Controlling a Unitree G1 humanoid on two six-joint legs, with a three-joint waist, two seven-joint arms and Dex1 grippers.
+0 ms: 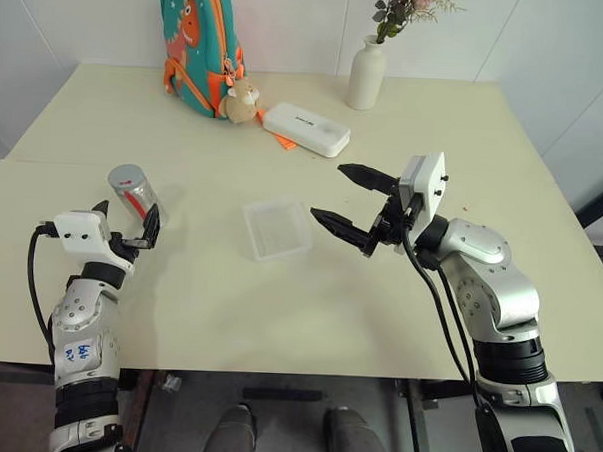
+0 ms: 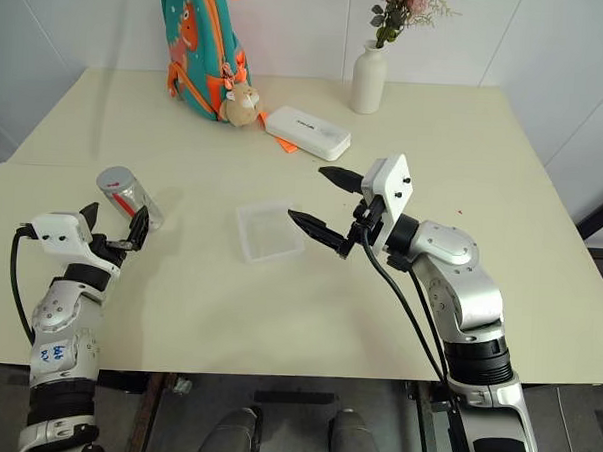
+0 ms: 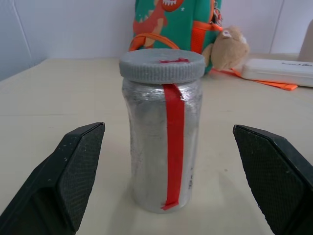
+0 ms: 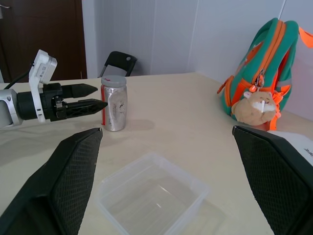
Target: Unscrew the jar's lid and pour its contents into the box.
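My left gripper's fingers stop short of the jar's silver side and closing now would miss it. My left gripper should move about 3 cm forward toward the jar first, then close on it.
The jar (image 3: 161,152) stands upright on the table's left side, silver with a red strip down its side. The grey lid (image 3: 162,64) sits on top of it. Its contents cannot be made out. My left gripper (image 1: 127,218) is open and level, and its fingertips (image 4: 100,104) are close to the jar's near side; whether they touch it I cannot tell. The clear shallow box (image 1: 277,229) lies at the table's middle. My right gripper (image 1: 328,192) hangs open just right of the box and above the table, pointing left, with nothing in it.
A green and orange backpack (image 1: 197,43) with a plush toy (image 1: 243,101) stands at the back. Near it lie a white oblong case (image 1: 307,128) and a white vase (image 1: 367,77) with flowers. A black chair (image 4: 117,62) stands beyond the table's left edge.
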